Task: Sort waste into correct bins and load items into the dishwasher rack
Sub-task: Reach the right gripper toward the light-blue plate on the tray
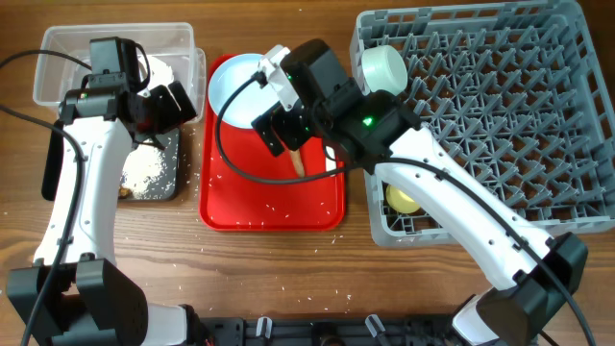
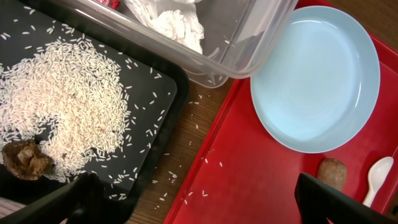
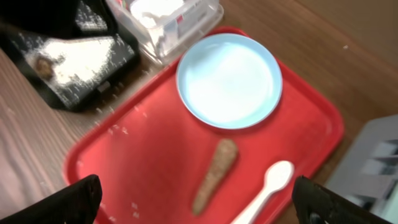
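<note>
The right gripper grabs the pale blue plate (image 2: 314,78) by its rim on the side facing the grey rack next, leaving the plate's opposite edge free to slot in.
The pale blue plate (image 1: 231,85) (image 2: 314,78) (image 3: 229,79), the brown stick (image 1: 297,161) (image 3: 214,175) and the white spoon (image 3: 267,186) (image 2: 377,177) lie on the red tray. My right gripper (image 1: 281,130) (image 3: 199,208) is open and empty, above the stick. My left gripper (image 1: 161,106) (image 2: 202,205) is open and empty, over the gap between the black tray (image 1: 163,183) (image 2: 161,93) and the red tray. Rice crumbs (image 2: 68,106) and a brown lump (image 2: 26,160) lie in the black tray. Tissue (image 2: 171,22) and the red wrapper (image 2: 112,3) lie in the clear tub (image 1: 58,58) (image 2: 249,43).
The grey rack (image 1: 500,115) stands at the right and holds a mint bowl (image 1: 382,69) and a yellow cup (image 1: 404,199). The red tray (image 1: 269,207) sits between the bins and the rack. Loose rice grains are scattered on the tray and the wooden table.
</note>
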`<state>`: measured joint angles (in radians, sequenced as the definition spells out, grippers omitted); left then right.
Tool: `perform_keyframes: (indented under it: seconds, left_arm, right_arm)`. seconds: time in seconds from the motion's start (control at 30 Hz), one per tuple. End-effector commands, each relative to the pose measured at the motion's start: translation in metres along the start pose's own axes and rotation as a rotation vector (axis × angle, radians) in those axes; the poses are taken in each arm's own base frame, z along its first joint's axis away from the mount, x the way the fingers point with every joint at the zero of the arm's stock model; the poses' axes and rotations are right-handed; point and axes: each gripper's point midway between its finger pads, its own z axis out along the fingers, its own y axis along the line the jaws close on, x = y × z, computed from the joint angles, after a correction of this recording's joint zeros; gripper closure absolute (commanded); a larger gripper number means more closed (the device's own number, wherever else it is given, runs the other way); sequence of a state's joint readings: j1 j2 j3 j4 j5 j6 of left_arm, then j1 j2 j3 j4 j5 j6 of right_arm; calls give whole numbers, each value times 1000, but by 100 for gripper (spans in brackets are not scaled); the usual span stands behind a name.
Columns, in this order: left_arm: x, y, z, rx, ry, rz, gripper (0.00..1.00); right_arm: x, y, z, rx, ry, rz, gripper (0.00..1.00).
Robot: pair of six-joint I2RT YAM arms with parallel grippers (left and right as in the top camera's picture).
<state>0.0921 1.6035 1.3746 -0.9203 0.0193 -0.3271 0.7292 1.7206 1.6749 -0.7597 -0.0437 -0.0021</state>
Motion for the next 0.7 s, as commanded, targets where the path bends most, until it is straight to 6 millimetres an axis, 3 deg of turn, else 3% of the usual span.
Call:
perform_keyframes:
  seconds: [0.0, 0.07, 0.3, 0.43, 0.53, 0.67]
  left_arm:
    - [-8, 1, -9, -2, -37, 1, 0]
    - [-8, 1, -9, -2, -37, 1, 0]
    - [-8, 1, -9, -2, -37, 1, 0]
    - [-8, 1, -9, -2, -37, 1, 0]
    - [-8, 1, -9, -2, -37, 1, 0]
    - [-8, 1, -9, -2, -37, 1, 0]
  right_arm:
    - [7, -28, 13, 142, -2, 371, 1]
    - [6, -40, 18, 206, -26, 431, 0]
    - [-8, -46, 54, 199, -99, 467, 0]
    - [-7, -58, 84, 209, -114, 496, 9]
    - [5, -79, 116, 236, -107, 534, 17]
    - [40, -108, 172, 249, -66, 666, 30]
